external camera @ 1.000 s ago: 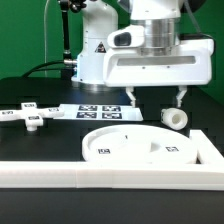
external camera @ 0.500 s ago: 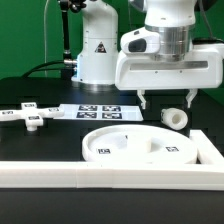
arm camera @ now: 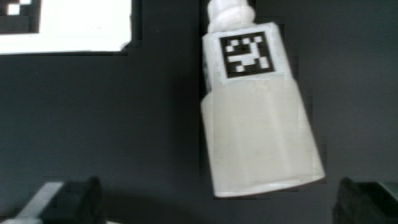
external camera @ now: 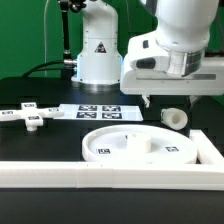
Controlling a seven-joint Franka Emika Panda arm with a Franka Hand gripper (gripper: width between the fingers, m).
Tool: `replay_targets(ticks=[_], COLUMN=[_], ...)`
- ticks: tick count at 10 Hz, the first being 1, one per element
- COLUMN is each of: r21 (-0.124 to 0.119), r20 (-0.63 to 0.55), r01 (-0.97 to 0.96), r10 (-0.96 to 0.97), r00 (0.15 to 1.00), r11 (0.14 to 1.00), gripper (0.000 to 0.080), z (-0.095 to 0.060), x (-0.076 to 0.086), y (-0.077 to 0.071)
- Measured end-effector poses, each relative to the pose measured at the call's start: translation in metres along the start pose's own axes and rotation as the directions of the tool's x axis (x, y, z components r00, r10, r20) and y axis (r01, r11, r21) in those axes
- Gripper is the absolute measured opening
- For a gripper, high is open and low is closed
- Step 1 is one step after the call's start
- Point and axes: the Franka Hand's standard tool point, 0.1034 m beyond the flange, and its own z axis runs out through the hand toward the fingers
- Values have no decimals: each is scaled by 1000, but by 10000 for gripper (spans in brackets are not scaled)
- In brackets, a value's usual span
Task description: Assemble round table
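Note:
Next, my gripper grabs the leg by its broad end. That leaves the leg's narrow end free to go into the round disc.
The short cylindrical leg lies on its side on the black table, at the exterior view's right, just behind the large round disc. In the wrist view the leg shows a square tag near its narrow end. The flat cross-shaped base lies at the exterior view's left. My gripper hovers above the leg, open and empty. In the wrist view the gripper has its two fingers spread wide, with the leg's broad end lying between and just beyond them. It does not touch the leg.
The marker board lies behind the disc and shows in the wrist view beside the leg. A long white rail runs along the front and turns up the exterior view's right side. The robot base stands at the back.
The gripper has moved toward the exterior view's right and come down a little, now over the leg. It stays open. The parts have not moved.

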Motion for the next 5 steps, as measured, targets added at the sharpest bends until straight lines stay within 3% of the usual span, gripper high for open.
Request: replay_targets(ticks=[5], r21=[-45], r20=[338], r01=[-3], r10=[18], r00=[941], r11=[999], gripper=[649], z=[19], x=[-2], y=[-6])
